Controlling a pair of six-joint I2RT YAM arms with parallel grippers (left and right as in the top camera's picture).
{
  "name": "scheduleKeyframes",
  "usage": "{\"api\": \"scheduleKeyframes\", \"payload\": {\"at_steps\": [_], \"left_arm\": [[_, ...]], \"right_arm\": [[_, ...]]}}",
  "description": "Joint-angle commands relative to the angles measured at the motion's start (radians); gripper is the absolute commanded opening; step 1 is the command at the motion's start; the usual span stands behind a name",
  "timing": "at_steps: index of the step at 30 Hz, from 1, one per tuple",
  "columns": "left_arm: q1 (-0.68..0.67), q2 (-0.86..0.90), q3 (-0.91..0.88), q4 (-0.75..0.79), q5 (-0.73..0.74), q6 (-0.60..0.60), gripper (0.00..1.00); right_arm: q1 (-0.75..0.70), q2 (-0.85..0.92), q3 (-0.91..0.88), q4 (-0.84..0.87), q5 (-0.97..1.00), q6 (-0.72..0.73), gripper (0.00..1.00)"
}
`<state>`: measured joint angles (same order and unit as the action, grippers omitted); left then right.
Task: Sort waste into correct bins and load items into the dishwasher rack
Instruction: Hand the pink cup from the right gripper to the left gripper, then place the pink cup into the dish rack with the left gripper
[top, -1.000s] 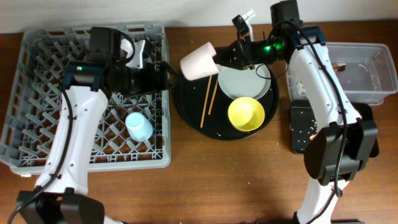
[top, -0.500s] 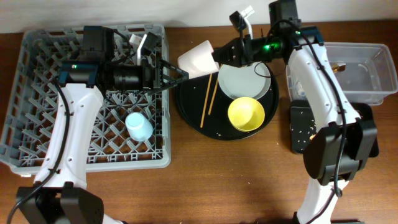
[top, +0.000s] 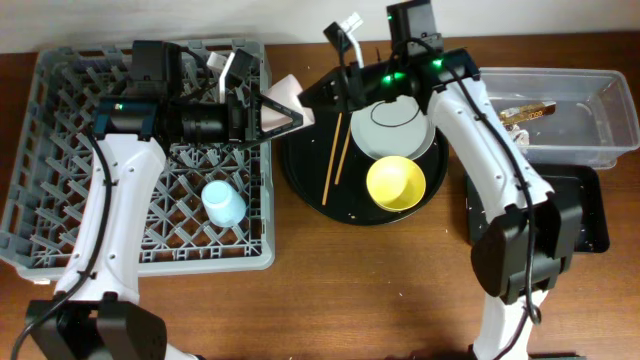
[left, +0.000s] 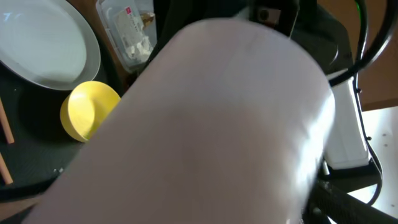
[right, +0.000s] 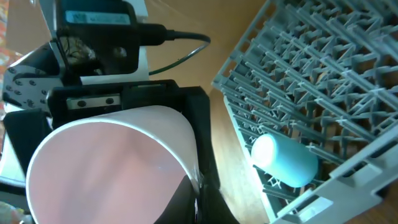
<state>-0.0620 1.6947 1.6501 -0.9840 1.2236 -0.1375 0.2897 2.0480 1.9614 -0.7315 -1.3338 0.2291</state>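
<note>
My left fingers would catch the small pink cup now.
The small pink cup (top: 285, 92) hangs in the air between the dishwasher rack (top: 60, 150) and the round black tray. My right gripper (top: 318, 95) is shut on its rim, as the right wrist view shows (right: 196, 186), with the cup (right: 106, 168) filling the lower left. My left gripper (top: 282, 108) has its fingers spread around the cup, which fills the left wrist view (left: 205, 124) and hides the jaws. A light-blue cup (top: 223, 204) lies in the rack. The yellow bowl (top: 396, 183), grey-green plate (top: 395, 128) and chopsticks (top: 335, 150) sit on the round tray.
The round black tray (top: 310, 170) sits mid-table. The clear tub (top: 590, 110) at the right holds a brown-gold wrapper (top: 525, 113). The flat black tray (top: 580, 200) lies in front of it. The right arm spans over the plate.
My right gripper has carried the pink cup left toward the rack. My left gripper reached right, and its open fingers now flank the cup.
</note>
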Motion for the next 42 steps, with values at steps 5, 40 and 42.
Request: {"api": "scheduleKeyframes", "payload": {"at_steps": [5, 40, 42], "left_arm": [[0.006, 0.002, 0.019, 0.000, 0.024, 0.023, 0.81], [0.039, 0.001, 0.019, 0.273, -0.141, -0.251, 0.60], [0.045, 0.001, 0.019, 0.243, -0.227, -0.250, 0.60]], "right_arm": [[0.025, 0.008, 0.002, -0.044, 0.034, 0.011, 0.04], [0.010, 0.008, 0.000, 0.145, 0.090, 0.198, 0.58], [-0.011, 0.008, 0.000, 0.120, 0.134, 0.195, 0.64]]}}
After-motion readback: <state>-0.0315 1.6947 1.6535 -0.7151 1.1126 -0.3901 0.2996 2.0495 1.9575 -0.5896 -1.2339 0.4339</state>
